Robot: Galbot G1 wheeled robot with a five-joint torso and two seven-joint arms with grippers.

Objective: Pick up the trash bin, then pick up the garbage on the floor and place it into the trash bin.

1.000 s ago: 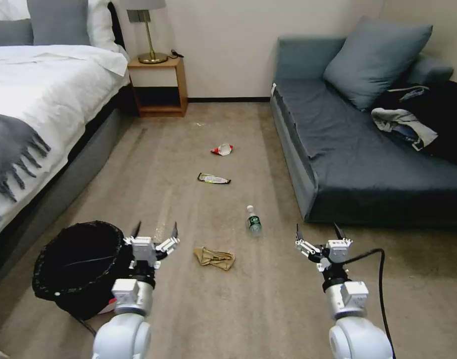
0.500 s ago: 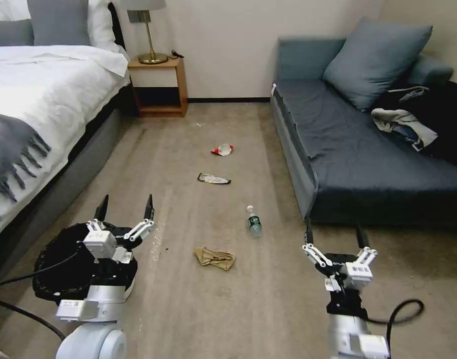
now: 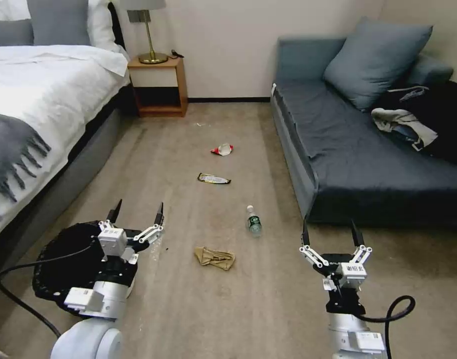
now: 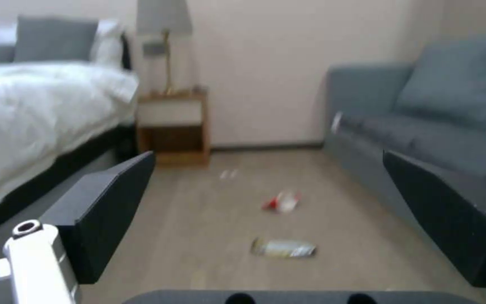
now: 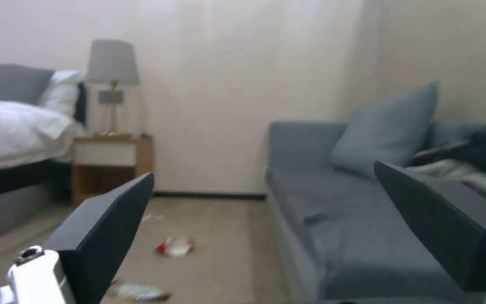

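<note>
The left gripper grabs the trash bin's thin rim (image 3: 36, 270) next, since the trash bin's round body (image 3: 64, 263) is too wide for my fingers.
The trash bin (image 3: 54, 274), lined with a black bag, stands on the carpet at the lower left, partly hidden by my left arm. My left gripper (image 3: 138, 209) hovers open over the bin's right rim. My right gripper (image 3: 330, 230) is open and empty above bare carpet near the sofa's front corner. The garbage lies between them: a tan paper wad (image 3: 214, 258), a clear bottle (image 3: 254, 221), a black-gold wrapper (image 3: 214, 178) and a red-white wrapper (image 3: 222, 149). Beyond the open fingers, the left wrist view holds the red-white wrapper (image 4: 281, 201) and the black-gold wrapper (image 4: 283, 248).
A bed (image 3: 34, 109) runs along the left and a blue-grey sofa (image 3: 368, 159) with clothes (image 3: 408, 124) along the right. A wooden nightstand (image 3: 158, 85) with a lamp stands at the far wall. A carpet lane runs between bed and sofa.
Both arms have swung since a second ago: the left from beside the bin to over its rim, the right outward and nearer. In the last half second the left gripper shifted slightly right.
</note>
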